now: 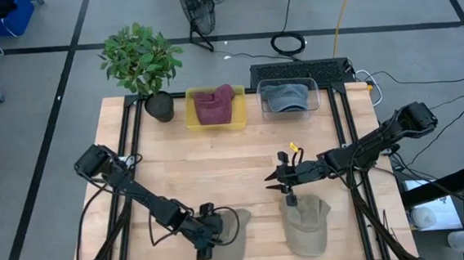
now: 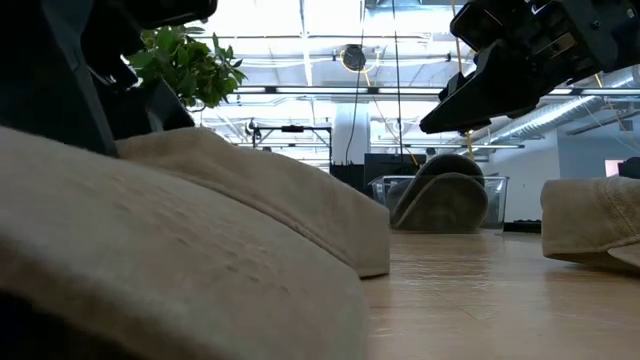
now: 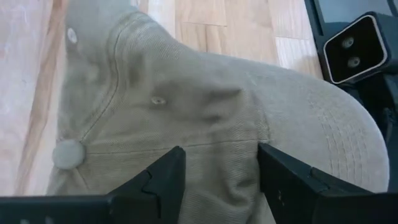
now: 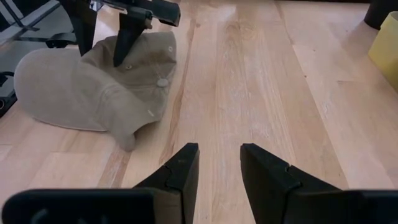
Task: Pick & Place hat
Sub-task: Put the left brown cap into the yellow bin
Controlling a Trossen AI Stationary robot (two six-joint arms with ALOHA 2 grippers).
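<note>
The tan cap is at the table's near edge. My left gripper will grab it next by its top's fold beside the brim to put it into the yellow bin.
A tan cap (image 1: 230, 243) lies on its open underside at the table's near edge, its brim (image 3: 336, 137) toward the edge. My left gripper (image 3: 221, 180) is open, slanting down on the cap's crown (image 3: 186, 106) with a bulge of cloth between its fingers. A second tan cap (image 1: 306, 223) lies to the right. Just beyond that cap, my right gripper (image 4: 217, 168) hangs open over bare wood, holding nothing. A red hat (image 1: 214, 105) sits in a yellow bin, and a grey hat (image 1: 287, 97) in a clear bin. My left gripper comes at the tan cap's crown (image 3: 214, 134) slanting from above, one finger (image 3: 165, 180) on each side of a hump of cloth beside the top button (image 3: 68, 154). The cap lies flat on the table. I cannot tell whether the fingertips touch the cloth.
The yellow bin (image 1: 192, 123) and the clear bin (image 1: 316, 99) stand at the table's far edge, beside a potted plant (image 1: 141, 62). Bare wood (image 1: 218, 172) lies between the bins and the caps. A small camera (image 3: 351, 46) sits at the near edge by the cap's brim.
</note>
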